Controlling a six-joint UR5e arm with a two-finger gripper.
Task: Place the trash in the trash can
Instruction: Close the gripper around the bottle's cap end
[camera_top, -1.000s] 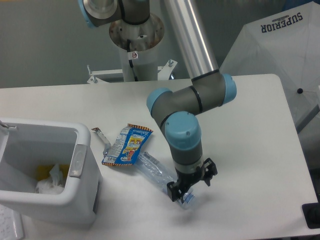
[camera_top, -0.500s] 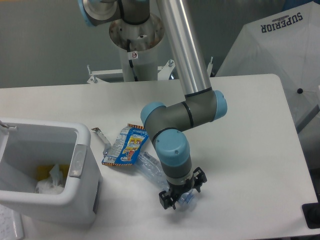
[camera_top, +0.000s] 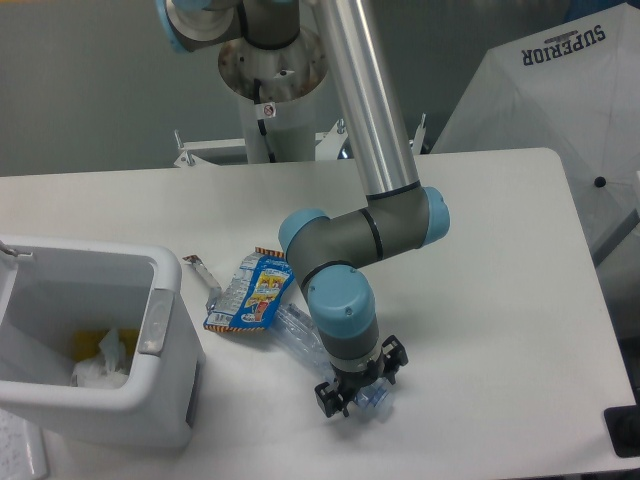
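The robot's gripper should grab the clear plastic bottle by its end with the cap to drop the bottle into the white trash can.
The clear plastic bottle lies on the white table, pointing from the wrapper toward the front right. My gripper is down at the bottle's front end, fingers still spread and straddling it; the bottle's end shows just below the fingers. The blue-and-orange snack wrapper lies flat beside the bottle's far end, partly over it. The white trash can stands at the front left, well left of the gripper.
The can holds crumpled white and yellow waste. A small silvery strip lies next to the can's rim. The robot's base column stands at the back. A white "SUPERIOR" cover is at the right, a black object at the front right corner.
The gripper has moved left and toward the front along the bottle and lowered over its end. Bottle, wrapper and can have stayed in place.
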